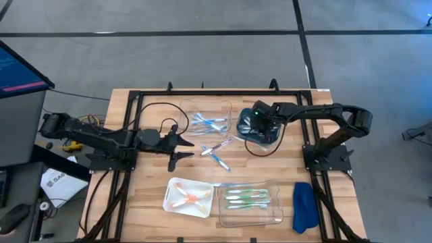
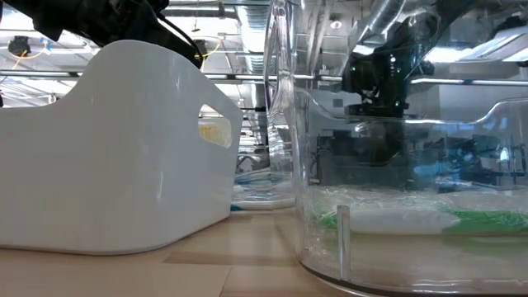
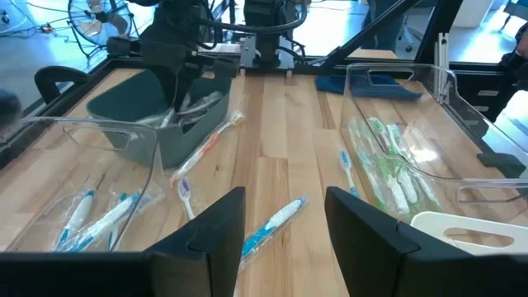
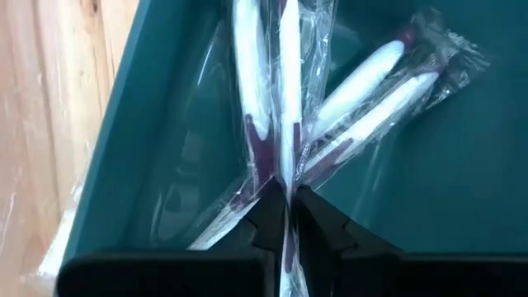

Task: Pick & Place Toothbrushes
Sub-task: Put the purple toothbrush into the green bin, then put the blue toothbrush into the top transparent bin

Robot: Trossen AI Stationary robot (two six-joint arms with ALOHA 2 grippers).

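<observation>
My right gripper opens now, since the pinched toothbrush (image 4: pixel 289 74) lies over crossed toothbrushes inside the teal bin and would rest there.
My right gripper (image 1: pixel 258 122) reaches down into the dark teal bin (image 1: pixel 271 137), where several plastic-wrapped white-and-purple toothbrushes (image 4: pixel 375 87) lie, and it is shut on one of them. My left gripper (image 1: pixel 185 150) hovers open above the table's middle. In the left wrist view, its fingers (image 3: pixel 285 223) stand on either side of a blue wrapped toothbrush (image 3: pixel 274 224) that lies flat on the wood below. More loose toothbrushes (image 1: pixel 217 152) lie beside it, one of them orange-pink (image 3: pixel 206 144) and flat on the table near the bin. My right gripper pinches one wrapped white-and-purple toothbrush (image 4: pixel 285 169) between its two fingertips (image 4: pixel 266 216), coming from above and pointing down into the bin. The toothbrush runs between the fingers, along with its clear wrapper. It still sits among the other toothbrushes; I cannot tell whether it is lifted off the bin's floor.
A clear tray (image 1: pixel 226 108) at the far side holds blue toothbrushes. Near the front edge stand a white tray (image 1: pixel 173 200) with orange ones and a clear tray (image 1: pixel 273 214) with green ones. A blue cloth (image 1: pixel 304 206) lies at the near right. A black frame rims the table.
</observation>
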